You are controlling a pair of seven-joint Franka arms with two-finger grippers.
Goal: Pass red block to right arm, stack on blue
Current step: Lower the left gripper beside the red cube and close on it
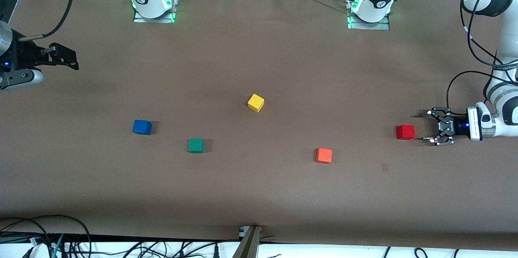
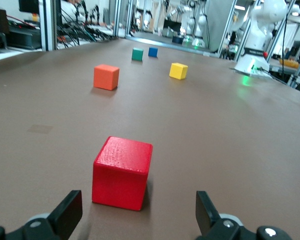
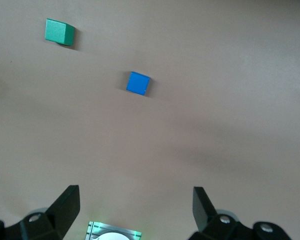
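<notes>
My left gripper's fingers stop short of the red block's near side (image 1: 406, 132), so it moves toward the red block, before it closes on the red block.
The red block (image 1: 405, 132) sits on the brown table near the left arm's end. My left gripper (image 1: 425, 127), a black claw-like linkage, is open and low at the table, just beside the block on the side toward the left arm's end. In the left wrist view the red block (image 2: 122, 172) lies just ahead of the open left gripper (image 2: 138, 214), not between its fingers. The blue cube (image 1: 142, 127) sits toward the right arm's end and shows in the right wrist view (image 3: 138, 83). My right gripper (image 1: 73, 60) is open and empty in the air over the right arm's end (image 3: 134, 200).
A green cube (image 1: 196, 145) lies beside the blue cube, slightly nearer the front camera. An orange cube (image 1: 323, 155) lies between the green cube and the red block. A yellow cube (image 1: 255, 102) sits mid-table. The two arm bases (image 1: 153, 1) stand along the table's edge.
</notes>
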